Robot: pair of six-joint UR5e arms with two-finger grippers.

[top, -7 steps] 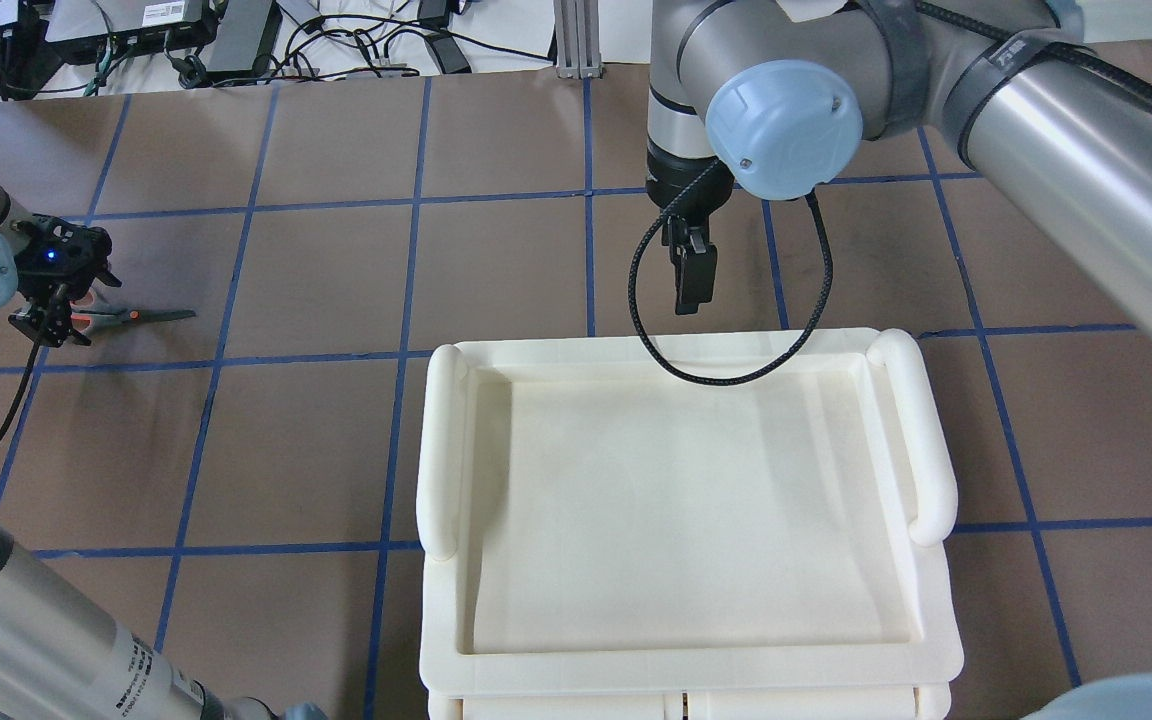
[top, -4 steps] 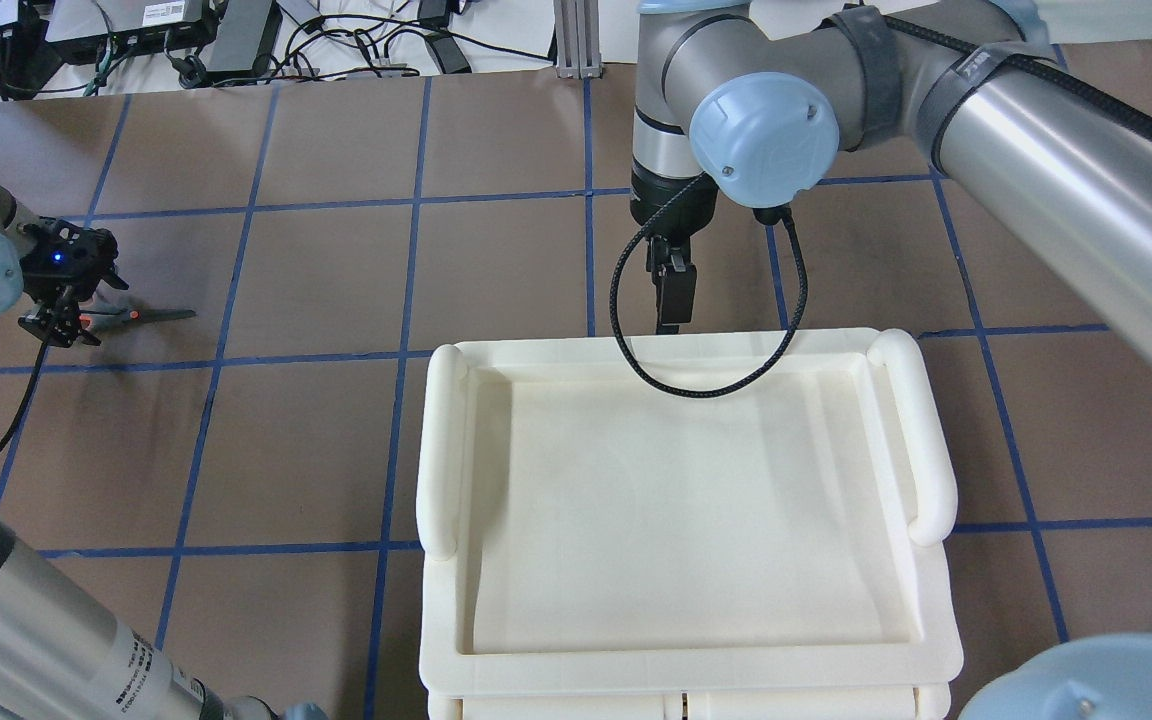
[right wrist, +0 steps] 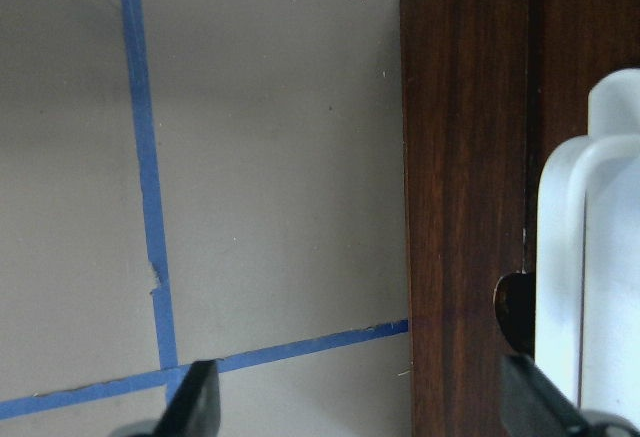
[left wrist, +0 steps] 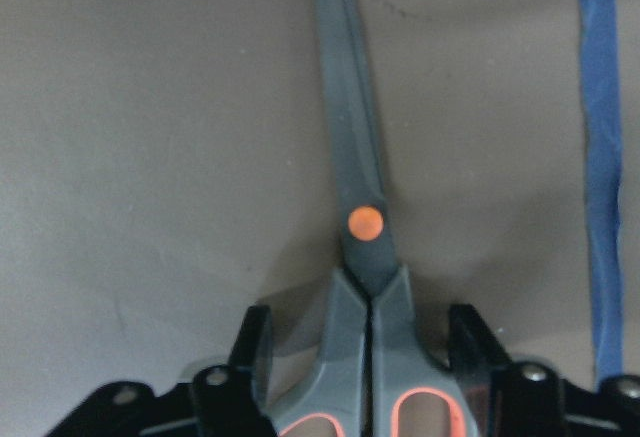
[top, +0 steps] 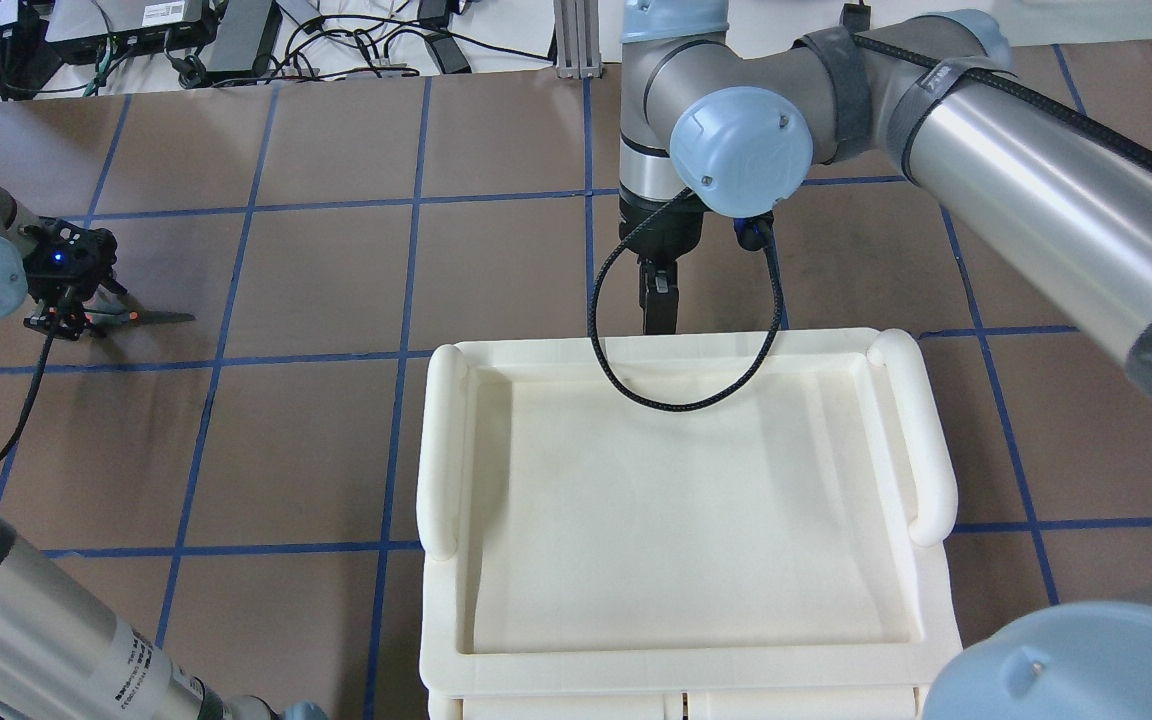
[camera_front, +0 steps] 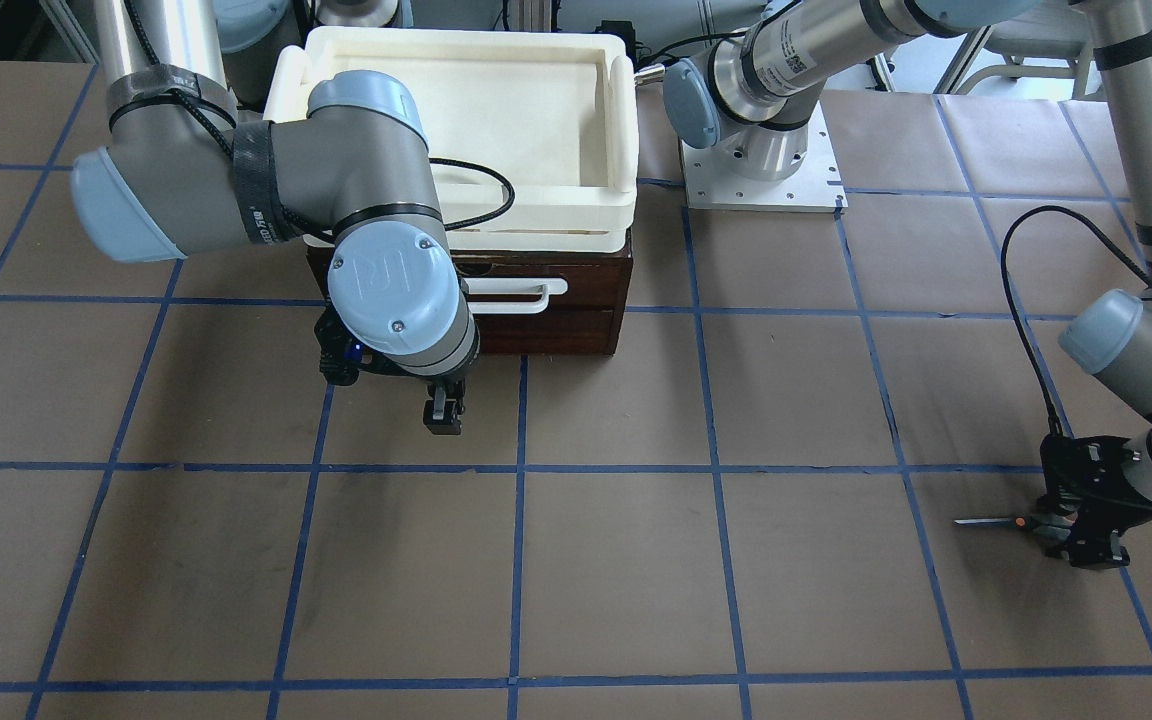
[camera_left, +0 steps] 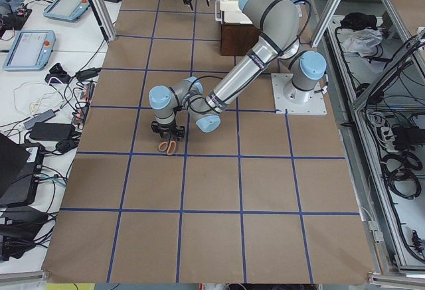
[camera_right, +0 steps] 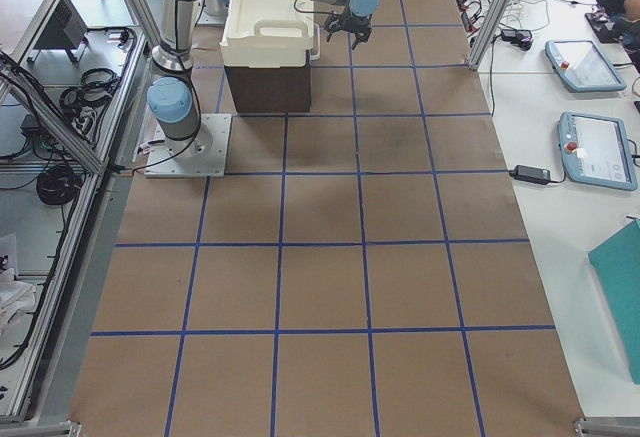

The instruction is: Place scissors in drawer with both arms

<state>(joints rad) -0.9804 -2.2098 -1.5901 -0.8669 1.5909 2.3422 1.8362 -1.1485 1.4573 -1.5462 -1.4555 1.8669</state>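
The robot's left gripper should next grab the scissors by the gray handles just behind the orange pivot, since the pointed blades lie bare. Then it can place them in the drawer.
The scissors [top: 141, 317] lie flat on the brown table at the far left, blades pointing toward the middle; they also show in the front view [camera_front: 996, 521] and the left wrist view [left wrist: 355, 177]. My left gripper [top: 61, 320] is down over their handles, open, with a finger [left wrist: 255, 352] on each side and a gap to the handles. My right gripper [camera_front: 443, 418] is open and empty, low in front of the closed dark brown drawer [camera_front: 576, 300], beside its white bar handle [camera_front: 511, 294]. The right wrist view shows the drawer front [right wrist: 465, 157] and handle [right wrist: 600, 257].
A cream-white tray [top: 446, 450] sits on top of the drawer unit. The left arm's base plate [camera_front: 761, 185] is bolted beside the unit. Blue tape lines grid the table. Cables and power bricks [top: 236, 40] lie beyond the far edge.
My right arm has swung left in the overhead view, bringing its gripper closer to the tray's far edge. My left gripper has settled slightly over the scissors handles. The scissors have not moved.
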